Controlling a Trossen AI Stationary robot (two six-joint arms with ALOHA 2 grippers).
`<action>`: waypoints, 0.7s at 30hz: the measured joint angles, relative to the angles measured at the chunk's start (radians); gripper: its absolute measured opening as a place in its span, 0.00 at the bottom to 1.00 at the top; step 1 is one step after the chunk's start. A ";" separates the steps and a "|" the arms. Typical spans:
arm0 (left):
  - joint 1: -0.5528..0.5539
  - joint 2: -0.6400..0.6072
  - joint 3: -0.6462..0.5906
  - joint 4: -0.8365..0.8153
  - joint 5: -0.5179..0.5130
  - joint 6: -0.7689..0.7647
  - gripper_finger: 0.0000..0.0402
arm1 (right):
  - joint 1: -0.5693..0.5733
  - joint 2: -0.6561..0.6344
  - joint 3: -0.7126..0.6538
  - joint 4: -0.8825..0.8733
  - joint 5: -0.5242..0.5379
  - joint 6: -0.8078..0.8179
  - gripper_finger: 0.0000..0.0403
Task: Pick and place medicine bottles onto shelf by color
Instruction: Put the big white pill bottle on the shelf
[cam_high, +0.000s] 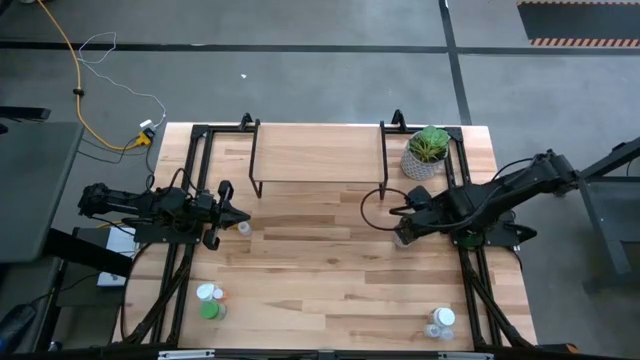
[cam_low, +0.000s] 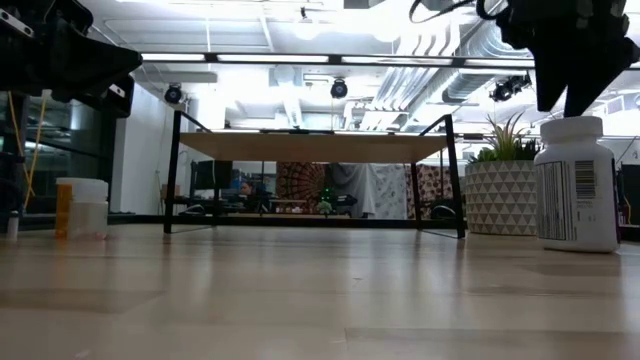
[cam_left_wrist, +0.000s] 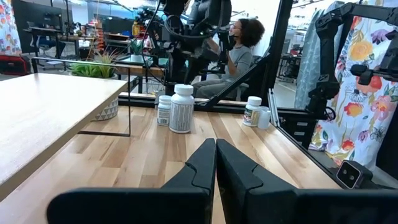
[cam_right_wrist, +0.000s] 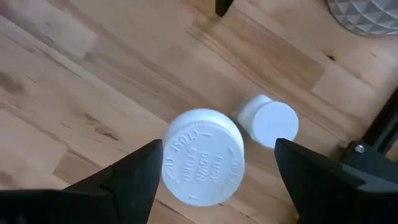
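Note:
My right gripper should go lower before it closes on the large white cap (cam_right_wrist: 203, 163), because its fingers are still above the cap in the right wrist view.
Two white medicine bottles stand upright on the table right of centre: a large one (cam_right_wrist: 202, 155) (cam_low: 577, 185) and a smaller one (cam_right_wrist: 268, 121) beside it. My right gripper (cam_right_wrist: 217, 177) (cam_high: 402, 228) hangs open above the large bottle's cap, pointing steeply down with a finger on either side, clear of it. My left gripper (cam_left_wrist: 216, 168) (cam_high: 240, 216) waits shut and level at the table's left, with a small bottle (cam_high: 244, 229) just beside it. The shelf (cam_high: 318, 160) stands at the far middle with a bare top.
A potted plant (cam_high: 428, 152) stands right of the shelf, close behind my right gripper. A white-capped bottle (cam_high: 208, 293) and a green one (cam_high: 210, 311) sit near the front left. White bottles (cam_high: 440, 320) sit at the front right. A person (cam_left_wrist: 239, 53) sits beyond the table.

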 joint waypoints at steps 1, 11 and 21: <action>0.000 0.000 0.000 0.000 0.000 0.000 0.01 | 0.000 0.011 0.000 0.008 0.000 -0.002 0.74; 0.000 0.000 0.000 0.000 0.000 0.000 0.01 | 0.002 0.120 0.000 0.031 -0.049 -0.053 0.74; 0.000 0.000 0.000 0.000 0.000 0.000 0.01 | 0.002 0.132 0.000 0.026 -0.119 -0.084 0.74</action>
